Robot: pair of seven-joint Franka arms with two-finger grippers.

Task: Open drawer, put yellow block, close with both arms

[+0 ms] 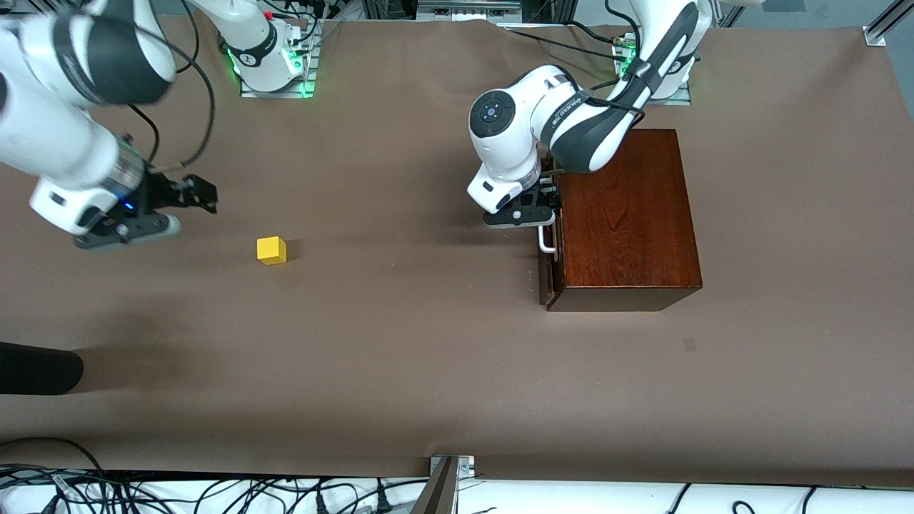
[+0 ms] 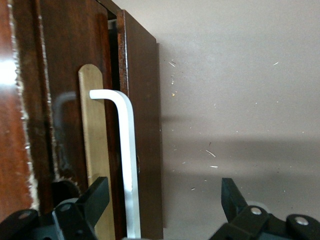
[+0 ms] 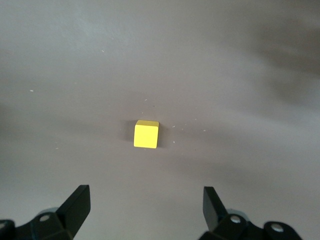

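My right gripper is to grab the yellow block (image 1: pixel 271 250) by its opposite sides next, so that it can put the block in the drawer (image 1: pixel 548 265).
The mahogany box (image 1: pixel 625 214) stands toward the left arm's end of the table. Its drawer front (image 1: pixel 548 282) stands slightly out from the box, with the white bar handle (image 1: pixel 547 241) on it. My left gripper (image 1: pixel 546 208) is open at the handle. In the left wrist view the handle (image 2: pixel 127 145) runs between the open fingers (image 2: pixel 97 192), against the drawer front (image 2: pixel 145 100). The yellow block (image 1: pixel 271 250) lies on the bare table toward the right arm's end. My right gripper (image 1: pixel 207 197) hovers open and empty over the table beside it. The right wrist view shows the block (image 3: pixel 146 134) ahead of the gripper (image 3: pixel 146 200).
A black rounded object (image 1: pixel 36 368) juts in at the table's edge at the right arm's end, nearer the front camera. A metal bracket (image 1: pixel 446 482) and cables sit at the table's front edge. The brown table cover (image 1: pixel 400 335) is bare between the block and the box.
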